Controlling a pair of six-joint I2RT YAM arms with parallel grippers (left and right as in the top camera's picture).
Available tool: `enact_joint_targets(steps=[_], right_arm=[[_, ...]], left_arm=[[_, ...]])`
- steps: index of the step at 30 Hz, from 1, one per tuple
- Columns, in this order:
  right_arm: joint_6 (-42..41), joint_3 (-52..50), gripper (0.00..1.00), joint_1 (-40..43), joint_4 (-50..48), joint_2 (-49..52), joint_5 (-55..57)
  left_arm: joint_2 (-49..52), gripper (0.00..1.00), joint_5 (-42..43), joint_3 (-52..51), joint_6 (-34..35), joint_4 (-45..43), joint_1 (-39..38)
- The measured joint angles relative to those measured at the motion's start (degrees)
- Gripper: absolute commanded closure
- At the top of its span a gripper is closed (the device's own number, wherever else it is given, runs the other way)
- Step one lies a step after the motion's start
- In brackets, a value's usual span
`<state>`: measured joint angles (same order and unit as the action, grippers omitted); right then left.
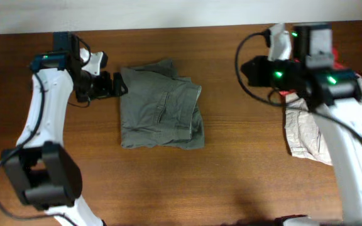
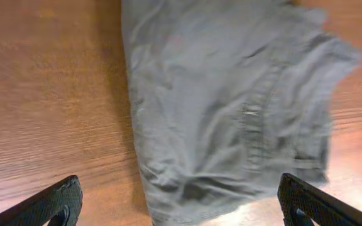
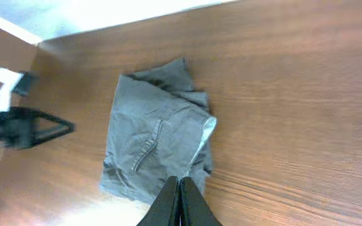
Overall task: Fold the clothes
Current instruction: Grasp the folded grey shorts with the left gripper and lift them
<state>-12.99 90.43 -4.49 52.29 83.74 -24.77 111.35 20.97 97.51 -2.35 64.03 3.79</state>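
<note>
The olive-grey shorts are still folded and need to be set aside. My left gripper should next pinch the shorts by the side edge nearest it, layers together.
The clothes, olive-grey shorts (image 1: 161, 107), lie folded into a rough square on the middle of the wooden table (image 1: 187, 182). My left gripper (image 1: 119, 85) is at their upper left edge, open wide with nothing held. In the left wrist view the shorts (image 2: 231, 107) fill the space ahead, and the two fingertips (image 2: 58, 201) stand far apart above the cloth's near edge. My right gripper (image 1: 249, 70) hovers to the right of the shorts, shut and empty. In the right wrist view the shorts (image 3: 156, 144) lie beyond the closed gripper (image 3: 180, 187).
Paler beige shorts (image 1: 307, 132) lie at the right edge under my right arm. A bit of a red T-shirt (image 1: 341, 59) shows behind that arm. The table's far edge meets a white wall (image 1: 168, 12).
</note>
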Motion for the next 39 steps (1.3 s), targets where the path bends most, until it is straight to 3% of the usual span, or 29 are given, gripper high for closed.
enact_joint_targets(steps=[11,21,22,23,26,30,36,39], right_arm=[[3.17,0.02,0.95,0.0,7.58,-9.66,4.0],[4.98,0.0,0.95,0.0,9.51,-9.66,5.73],[5.07,0.0,0.95,0.0,9.49,-9.66,5.92],[5.11,0.0,0.95,0.0,9.51,-9.66,6.12],[5.27,0.0,0.95,0.0,9.49,-9.66,6.62],[5.4,0.0,0.96,0.0,9.51,-9.66,6.88],[5.44,0.0,0.96,0.0,9.51,-9.66,6.99],[5.46,0.0,0.96,0.0,9.7,-9.66,6.97]], left_arm=[[15.06,0.01,2.99,-0.68,0.02,-4.46,-0.39],[18.75,0.05,18.91,-0.24,-0.04,-6.67,-0.94],[18.91,0.11,19.69,-0.24,-0.07,-6.71,-1.29],[19.08,0.28,20.37,-0.24,-0.09,-6.71,-1.77],[19.74,0.54,21.09,-0.37,-0.24,-7.37,-3.54],[21.03,0.66,24.06,-0.68,-0.61,-9.29,-5.44],[21.33,0.98,31.65,-0.9,-0.42,-12.98,-5.99],[21.33,0.99,36.52,-0.94,-0.61,-14.88,-6.01]])
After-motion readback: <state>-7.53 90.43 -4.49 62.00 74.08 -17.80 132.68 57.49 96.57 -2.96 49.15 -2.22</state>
